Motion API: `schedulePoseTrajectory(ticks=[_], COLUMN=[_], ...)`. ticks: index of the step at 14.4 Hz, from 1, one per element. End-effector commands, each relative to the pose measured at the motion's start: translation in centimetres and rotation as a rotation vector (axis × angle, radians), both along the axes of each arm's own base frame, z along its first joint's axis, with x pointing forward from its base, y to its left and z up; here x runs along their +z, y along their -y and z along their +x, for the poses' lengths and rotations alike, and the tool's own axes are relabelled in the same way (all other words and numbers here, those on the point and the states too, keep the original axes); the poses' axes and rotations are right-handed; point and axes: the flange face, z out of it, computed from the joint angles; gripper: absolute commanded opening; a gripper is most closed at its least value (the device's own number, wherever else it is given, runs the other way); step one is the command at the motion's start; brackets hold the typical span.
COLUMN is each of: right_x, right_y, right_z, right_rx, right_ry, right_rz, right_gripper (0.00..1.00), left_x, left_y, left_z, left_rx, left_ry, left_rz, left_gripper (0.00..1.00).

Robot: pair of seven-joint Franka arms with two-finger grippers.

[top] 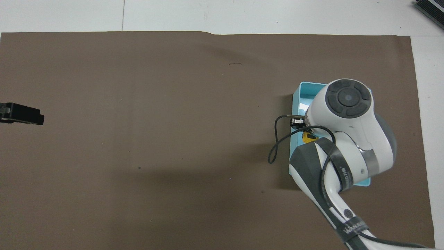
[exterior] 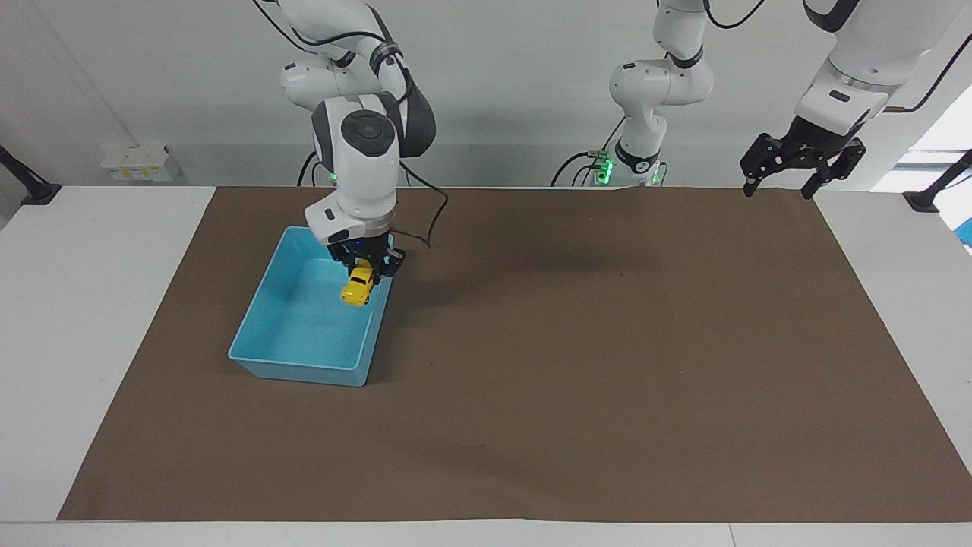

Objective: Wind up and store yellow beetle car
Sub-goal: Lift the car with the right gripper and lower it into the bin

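Note:
I need to lower the yellow car [top: 308,137] farther in before I open my right gripper, because the car is hanging nose down above the bottom of the light blue bin.
The yellow beetle car [exterior: 357,287] hangs nose down in my right gripper [exterior: 365,267], which is shut on it. The car is over the inside of the light blue bin [exterior: 298,371], near the bin's wall toward the left arm's end of the table, and clear of the bin floor. In the overhead view only a sliver of the car [top: 308,137] shows beside my right arm's wrist, which covers most of the bin [top: 301,91]. My left gripper [exterior: 803,163] waits open and empty, raised over the middle of the mat's edge at the left arm's end; its tip shows in the overhead view [top: 21,114].
A brown mat [exterior: 577,365] covers the table, and the bin stands on it toward the right arm's end. A black cable [top: 277,146] loops off my right wrist beside the bin. White table [exterior: 83,304] shows around the mat.

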Motion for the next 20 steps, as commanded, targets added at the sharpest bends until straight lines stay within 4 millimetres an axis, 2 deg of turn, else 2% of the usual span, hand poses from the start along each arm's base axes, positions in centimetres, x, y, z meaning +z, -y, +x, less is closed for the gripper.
schedulePoseTrajectory(ticks=[1,3,6,8,11,13,15,17,18,19,20], right_x=[-1.4,-2.5,-3.3,-3.9,-7.2,-8.6,-10.1,-11.3,-11.5,-11.5,-11.1], right_y=[4.0,6.7,8.8,9.0,8.8,8.8,10.3,10.5,10.2,10.0,9.8], right_z=[-3.1,-4.0,-5.1,-5.5,-6.5,-6.6,-6.9,-7.2,-7.1,-7.0,-6.9], right_rx=[0.083,0.144,0.145,0.139,0.155,0.166,0.188,0.199,0.188,0.189,0.194], right_ry=[0.011,0.026,0.026,0.029,0.074,0.071,0.079,0.092,0.09,0.086,0.088], right_rz=[0.043,0.055,0.059,0.089,0.123,0.128,0.131,0.134,0.136,0.135,0.135], right_gripper=[0.0,0.0,0.0,0.0,0.0,0.0,0.0,0.0,0.27,0.99,1.0], left_x=[0.4,0.4,0.4,0.4,0.4,0.4,0.4,0.4,0.4,0.4,0.4], left_y=[-0.5,-0.5,-0.5,-0.5,-0.4,-0.4,-0.5,-0.5,-0.5,-0.4,-0.5], left_z=[-0.6,-0.6,-0.6,-0.6,-0.6,-0.6,-0.6,-0.6,-0.6,-0.6,-0.6], left_rx=[-0.006,-0.006,-0.006,-0.006,-0.006,-0.006,-0.006,-0.006,-0.006,-0.008,-0.006], left_ry=[-0.004,-0.004,-0.004,-0.004,-0.004,-0.004,-0.004,-0.004,-0.004,-0.004,-0.004], left_rz=[0.012,0.012,0.012,0.012,0.01,0.01,0.012,0.012,0.012,0.01,0.012], left_gripper=[1.0,1.0,1.0,1.0,1.0,1.0,1.0,1.0,1.0,1.0,1.0])
